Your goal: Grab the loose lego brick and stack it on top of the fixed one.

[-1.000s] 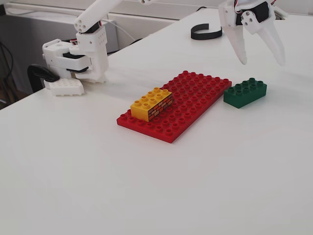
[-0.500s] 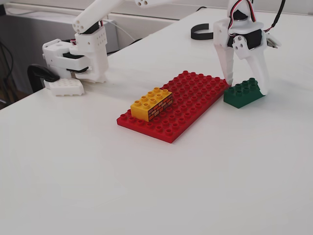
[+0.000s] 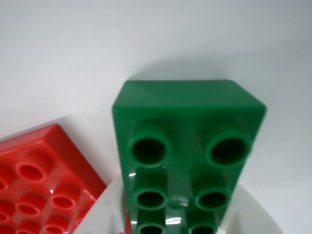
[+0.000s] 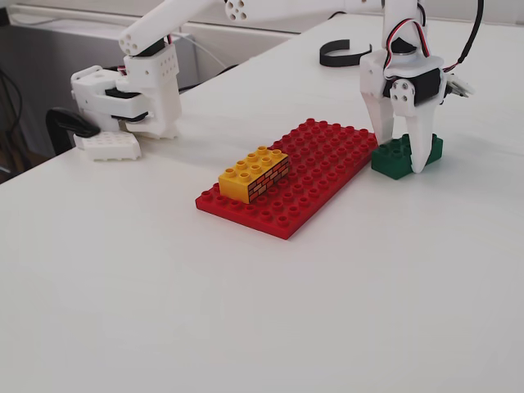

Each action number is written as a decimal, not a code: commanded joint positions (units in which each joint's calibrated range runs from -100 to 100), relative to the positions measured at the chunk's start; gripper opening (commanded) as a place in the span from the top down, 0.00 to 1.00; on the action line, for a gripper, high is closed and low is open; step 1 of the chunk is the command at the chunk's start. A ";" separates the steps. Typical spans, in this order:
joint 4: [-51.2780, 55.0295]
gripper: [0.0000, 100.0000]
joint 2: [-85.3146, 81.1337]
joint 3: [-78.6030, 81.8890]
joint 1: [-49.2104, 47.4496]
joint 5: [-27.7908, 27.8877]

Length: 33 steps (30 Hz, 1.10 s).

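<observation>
My gripper holds the loose dark green lego brick by its long sides and should carry it over to the yellow brick next, to stack it on top of that fixed brick.
The loose dark green brick rests on the white table, just off the right end of the red baseplate. It fills the wrist view, studs towards the camera. My gripper stands over it with one white finger on each side. It is closing on the brick's long sides, though a thin gap shows by the left finger in the wrist view. The fixed yellow brick with the brick-wall print sits on the baseplate's near left part, apart from the gripper. The baseplate's corner shows at the lower left of the wrist view.
The arm's white base and a white block stand at the far left of the fixed view. A black ring lies at the back. The table's far edge runs behind them. Bare white table lies in front of the baseplate.
</observation>
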 commanded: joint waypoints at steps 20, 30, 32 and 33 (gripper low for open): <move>6.04 0.98 -32.99 7.42 6.08 16.74; 4.74 0.98 -60.09 54.39 14.54 24.68; 2.66 0.98 -63.82 61.09 17.14 26.09; 1.36 0.98 -65.42 64.35 18.55 26.56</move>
